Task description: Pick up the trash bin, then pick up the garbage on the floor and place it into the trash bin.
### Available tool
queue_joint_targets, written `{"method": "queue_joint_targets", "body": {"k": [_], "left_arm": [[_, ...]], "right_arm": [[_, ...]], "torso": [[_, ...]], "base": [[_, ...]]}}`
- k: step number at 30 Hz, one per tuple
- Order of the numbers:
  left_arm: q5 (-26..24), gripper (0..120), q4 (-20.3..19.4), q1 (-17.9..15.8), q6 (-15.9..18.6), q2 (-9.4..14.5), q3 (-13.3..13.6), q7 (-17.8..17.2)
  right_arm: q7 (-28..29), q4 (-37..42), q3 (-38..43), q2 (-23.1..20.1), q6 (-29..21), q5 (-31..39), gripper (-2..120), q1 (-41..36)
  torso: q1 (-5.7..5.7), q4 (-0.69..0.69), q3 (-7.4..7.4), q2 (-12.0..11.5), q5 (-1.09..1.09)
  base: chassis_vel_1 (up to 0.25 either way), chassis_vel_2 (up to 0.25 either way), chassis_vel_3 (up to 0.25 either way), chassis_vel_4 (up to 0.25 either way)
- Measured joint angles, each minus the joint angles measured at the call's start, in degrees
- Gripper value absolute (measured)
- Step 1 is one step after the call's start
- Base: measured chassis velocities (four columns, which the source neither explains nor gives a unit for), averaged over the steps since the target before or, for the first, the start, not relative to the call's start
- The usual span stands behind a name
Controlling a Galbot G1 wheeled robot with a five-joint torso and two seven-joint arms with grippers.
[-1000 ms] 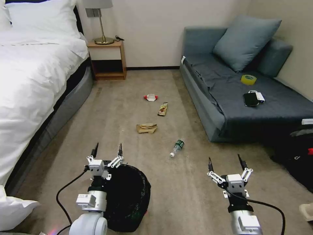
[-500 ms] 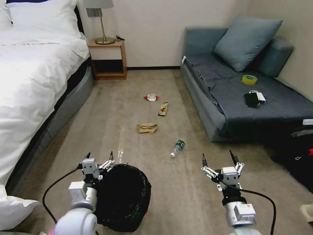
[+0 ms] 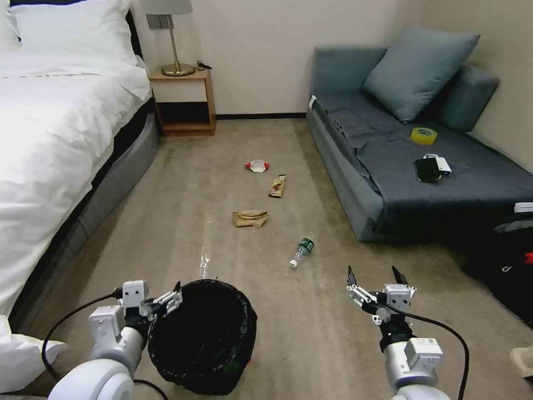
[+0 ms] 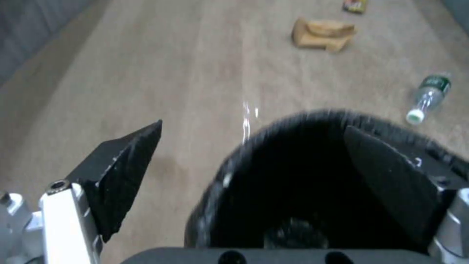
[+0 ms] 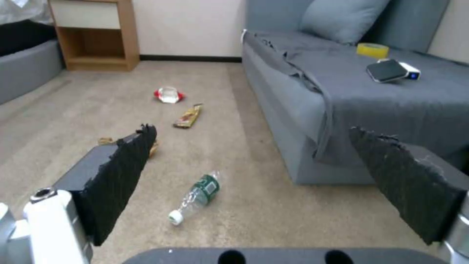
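The robot's left gripper will next grab the trash bin by its bag-covered rim (image 3: pixel 157 326), so the trash bin's opening (image 3: pixel 207 326) stays free for the garbage to go in.
The trash bin (image 3: pixel 202 336), round and lined with a black bag, stands on the carpet close in front of me. My left gripper (image 3: pixel 162 293) is open at the bin's left rim. In the left wrist view the left gripper (image 4: pixel 253 128) straddles the rim of the bin (image 4: pixel 293 176), one finger outside, one over the inside. My right gripper (image 3: pixel 376 273) hangs open and empty over bare carpet to the bin's right. Garbage lies ahead: a clear bottle (image 3: pixel 301 251), a brown paper bag (image 3: pixel 250 218), a snack wrapper (image 3: pixel 277 186) and a white packet (image 3: pixel 257 165).
A white bed (image 3: pixel 50 139) runs along the left and a grey sofa (image 3: pixel 388 183) along the right, carrying a yellow tape roll (image 3: pixel 423 134) and a black phone (image 3: pixel 426 168). A nightstand (image 3: pixel 183 100) stands at the back wall. A black bag (image 3: pixel 511 261) sits at far right.
My left gripper has dropped and drawn back from above the bin's far edge to its left rim. The right gripper has sunk and pulled back a little. Both stayed open.
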Motion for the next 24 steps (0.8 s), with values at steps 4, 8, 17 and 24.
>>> {"method": "queue_joint_targets", "body": {"k": [4, 8, 17, 24], "left_arm": [[-1.4, 100, 1.7, 0.4, 0.1, -0.4, 0.5, -1.3], [-3.2, 100, 3.8, -0.3, 0.2, -1.0, 0.8, -3.2], [-5.1, 100, 8.0, -3.0, 0.4, 0.0, -0.7, -3.5], [-6.9, 90, 10.0, -4.0, 0.4, 0.7, -0.1, -3.7]], "right_arm": [[1.6, 0.5, -0.3, 0.0, -4.1, 5.2, 100, 1.0], [1.7, 0.9, -0.6, 0.0, -4.1, 5.6, 100, -0.1], [1.8, 1.1, -0.2, 0.0, -3.2, 5.2, 100, -1.0], [2.0, 0.8, -0.1, 0.0, -2.8, 4.8, 100, -1.0]], "torso": [[0.00, 0.01, 0.00, 0.0, 0.00], [0.00, -0.01, 0.00, 0.0, 0.00], [0.01, 0.00, 0.00, 0.0, 0.00], [0.01, 0.00, 0.00, 0.0, 0.00]], "base": [[0.000, 0.000, 0.000, 0.000], [0.000, 0.000, 0.000, 0.000], [0.000, 0.000, 0.000, 0.000], [0.000, 0.000, 0.000, 0.000]]}}
